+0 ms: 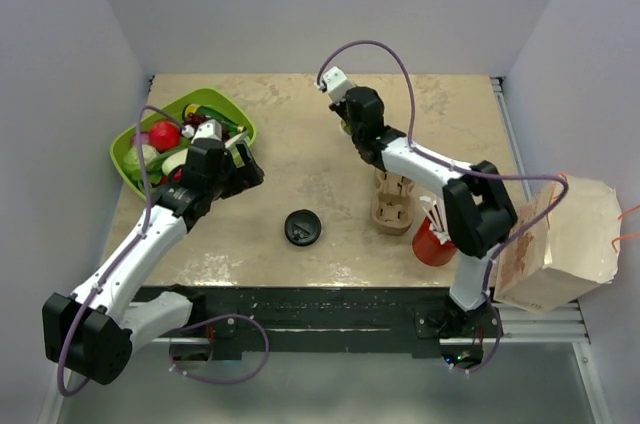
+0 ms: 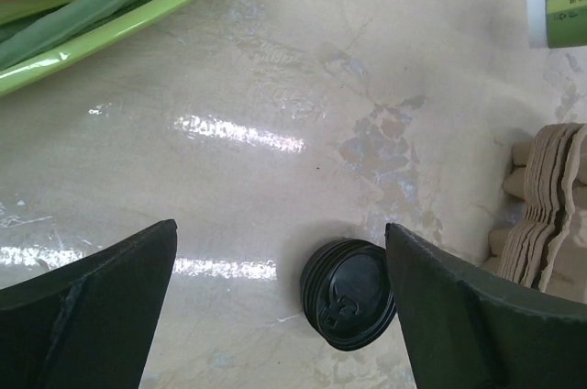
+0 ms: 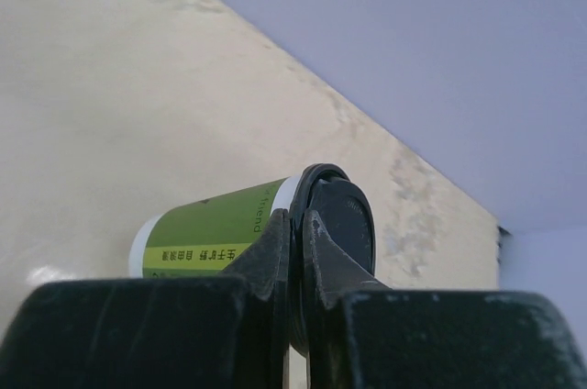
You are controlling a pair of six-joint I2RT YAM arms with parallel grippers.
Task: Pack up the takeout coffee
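The right gripper needs to keep holding the takeout coffee, because its white base is above the table and the coffee would fall if the gripper opened now. The gripper should move about 5 cm outward and about 5 cm to the right first, then let go of the coffee.
The takeout coffee, a green paper cup (image 3: 211,233) with a black lid (image 3: 344,215), is held at its lid rim by my right gripper (image 3: 301,247), which is shut on it. The cup looks tilted on its side in the right wrist view. In the top view this gripper (image 1: 352,124) is over the far middle of the table. The cup also shows in the left wrist view (image 2: 559,4) at the top right. My left gripper (image 2: 280,316) is open and empty above the table, beside the green tray in the top view (image 1: 245,172).
A stack of black lids (image 1: 301,227) lies on the table, between my left fingers in the left wrist view (image 2: 351,294). A stack of cardboard cup carriers (image 1: 392,202) stands right of it. A red cup with straws (image 1: 432,241), a paper bag (image 1: 560,244) and a green tray of vegetables (image 1: 125,144) are around.
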